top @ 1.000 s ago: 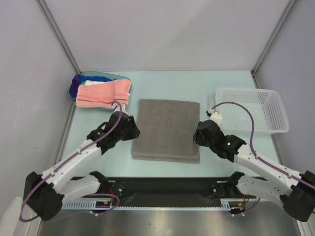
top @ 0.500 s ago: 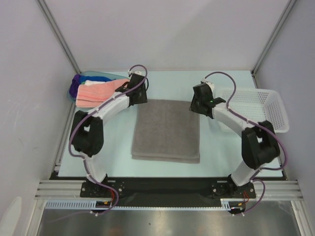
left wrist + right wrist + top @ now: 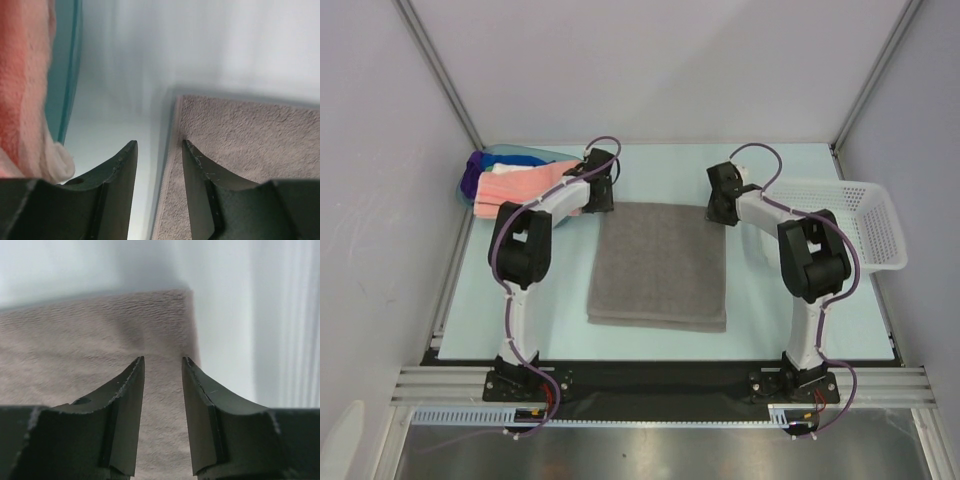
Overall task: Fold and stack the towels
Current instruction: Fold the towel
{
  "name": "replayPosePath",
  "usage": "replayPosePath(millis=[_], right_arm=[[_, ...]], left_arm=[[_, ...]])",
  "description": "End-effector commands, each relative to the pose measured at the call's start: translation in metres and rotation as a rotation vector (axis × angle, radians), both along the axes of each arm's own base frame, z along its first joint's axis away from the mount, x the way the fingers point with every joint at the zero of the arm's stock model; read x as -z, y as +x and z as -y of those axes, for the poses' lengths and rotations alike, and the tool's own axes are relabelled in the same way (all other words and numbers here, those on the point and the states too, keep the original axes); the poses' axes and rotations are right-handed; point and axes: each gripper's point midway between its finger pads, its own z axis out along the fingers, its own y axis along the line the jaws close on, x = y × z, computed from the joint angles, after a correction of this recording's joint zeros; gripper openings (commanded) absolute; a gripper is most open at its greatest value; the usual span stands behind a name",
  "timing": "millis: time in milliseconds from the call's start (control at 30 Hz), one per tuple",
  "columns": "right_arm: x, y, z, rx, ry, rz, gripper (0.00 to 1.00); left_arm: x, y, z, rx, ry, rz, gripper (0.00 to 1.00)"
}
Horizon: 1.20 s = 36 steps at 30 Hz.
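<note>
The robot's right gripper needs to grab the grey towel's far corner [image 3: 179, 309] next, opposite the left gripper's corner, so that the towel's far edge can be folded toward the robot.
A grey towel [image 3: 660, 262] lies folded flat in the middle of the table. My left gripper [image 3: 602, 203] is at its far left corner. In the left wrist view it [image 3: 160, 145] is open and straddles the towel's left edge [image 3: 240, 135], one finger over the bare table and one over the cloth. My right gripper [image 3: 722, 211] is at the far right corner. In the right wrist view it [image 3: 163, 360] is open just above the grey towel [image 3: 75, 350], near its right edge. A salmon towel [image 3: 525, 185] tops a pile of coloured towels at the far left.
The pile sits in a translucent blue tub [image 3: 535, 153], and its rim [image 3: 70, 75] and the salmon towel [image 3: 20, 90] stand close on the left of my left gripper. A white mesh basket [image 3: 882, 228] stands at the right, just behind my right arm.
Both arms have reached forward from the towel's middle sides to its two far corners. The towel has not moved.
</note>
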Motion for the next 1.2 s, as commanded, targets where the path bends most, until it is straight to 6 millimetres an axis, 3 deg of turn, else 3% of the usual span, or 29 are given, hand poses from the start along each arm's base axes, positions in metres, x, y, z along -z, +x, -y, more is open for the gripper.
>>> replayPosePath(millis=[0, 167, 467, 767, 1167], right_arm=[[-0.014, 0.01, 0.015, 0.026, -0.059, 0.035, 0.42], [-0.023, 0.015, 0.026, 0.047, -0.06, 0.065, 0.45], [-0.008, 0.027, 0.023, 0.029, -0.02, 0.054, 0.48], [0.002, 0.039, 0.011, 0.002, 0.036, 0.062, 0.48], [0.009, 0.045, 0.018, 0.014, 0.012, 0.056, 0.44]], left_arm=[[-0.015, 0.017, 0.009, 0.03, -0.024, 0.044, 0.46], [-0.02, 0.028, 0.016, 0.042, -0.047, 0.066, 0.46], [-0.016, 0.038, 0.017, 0.04, -0.037, 0.064, 0.47], [0.005, 0.042, 0.019, 0.051, -0.034, 0.029, 0.47], [0.016, 0.046, 0.029, 0.069, -0.072, 0.027, 0.41]])
